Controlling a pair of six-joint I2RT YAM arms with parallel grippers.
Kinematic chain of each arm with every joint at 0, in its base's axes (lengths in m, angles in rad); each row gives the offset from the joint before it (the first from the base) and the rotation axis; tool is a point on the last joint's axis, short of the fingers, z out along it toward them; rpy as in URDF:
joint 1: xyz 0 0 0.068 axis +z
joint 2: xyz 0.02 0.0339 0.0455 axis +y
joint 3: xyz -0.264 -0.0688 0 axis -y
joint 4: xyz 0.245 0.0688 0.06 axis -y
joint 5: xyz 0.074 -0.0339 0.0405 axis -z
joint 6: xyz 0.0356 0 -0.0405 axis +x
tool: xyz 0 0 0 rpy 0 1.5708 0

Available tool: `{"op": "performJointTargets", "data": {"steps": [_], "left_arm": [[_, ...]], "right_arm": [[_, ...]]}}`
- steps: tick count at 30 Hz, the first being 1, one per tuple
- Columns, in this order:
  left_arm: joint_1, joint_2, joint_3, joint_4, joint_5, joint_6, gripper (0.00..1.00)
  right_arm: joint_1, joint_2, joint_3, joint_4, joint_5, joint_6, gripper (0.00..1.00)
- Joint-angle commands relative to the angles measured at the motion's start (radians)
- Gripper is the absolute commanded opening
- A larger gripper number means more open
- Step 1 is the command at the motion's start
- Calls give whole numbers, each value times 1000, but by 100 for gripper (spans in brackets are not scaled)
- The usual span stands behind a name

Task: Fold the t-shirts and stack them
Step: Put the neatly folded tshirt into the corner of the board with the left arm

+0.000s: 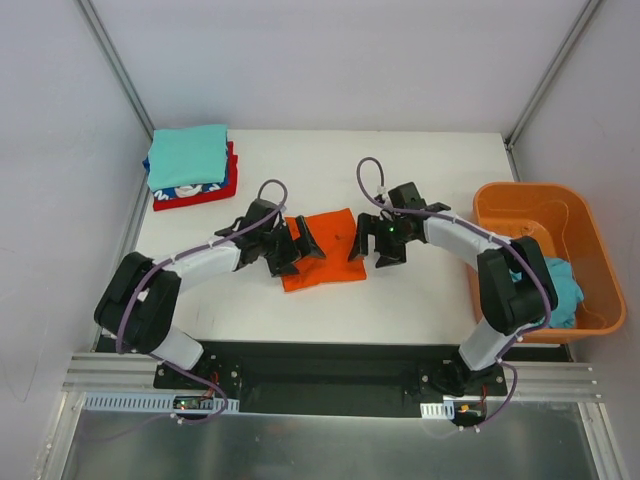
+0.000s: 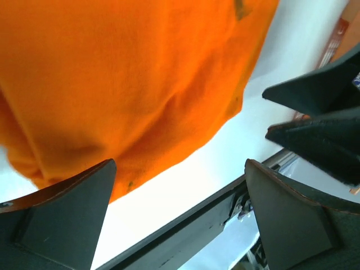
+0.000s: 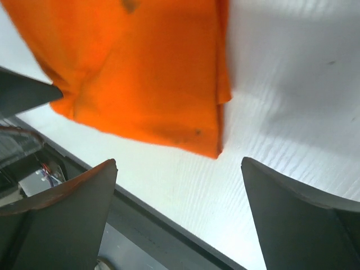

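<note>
My left gripper grips the folded orange t-shirt by its stack-side edge next, so the rest stays free to spread over the stack.
A bright orange t-shirt (image 1: pixel 325 252) lies folded into a small rectangle in the middle of the white table (image 1: pixel 420 180). My left gripper (image 1: pixel 298 247) stands open at its left edge and my right gripper (image 1: pixel 368 244) open at its right edge. The left wrist view has the orange t-shirt (image 2: pixel 140 73) just beyond the left gripper (image 2: pixel 180 166), nothing between the jaws. The right wrist view shows the orange t-shirt's (image 3: pixel 140 67) corner ahead of the empty right gripper (image 3: pixel 179 163). At the back left sits a stack: a teal shirt (image 1: pixel 187 155) over a patterned one (image 1: pixel 180 190) and a red one (image 1: pixel 205 193).
An orange plastic basket (image 1: pixel 530 187) stands at the table's right edge with a teal shirt (image 1: pixel 565 290) in it, partly behind the right arm. The table's dark front rail (image 2: pixel 185 230) runs well clear of both grippers.
</note>
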Motion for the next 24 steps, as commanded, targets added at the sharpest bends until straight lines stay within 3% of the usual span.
{"op": "performJointTargets", "data": {"steps": [1,5,9,18,24], "left_arm": [[2,-138,22,-122,-116,32,99],[7,-198,40,-270,-257,55,99],[53,-179,42,-295,-299,60,99],[113,95,213,-308,-340,121,97],[116,258,290,-318,-300,120,73]], "right_arm": [[29,-139,48,-98,47,-69,97],[29,-280,18,-156,125,-72,97],[32,-420,-45,-208,234,-64,97],[30,-717,-77,-392,486,-82,97],[29,-813,-79,-423,529,-107,97]]}}
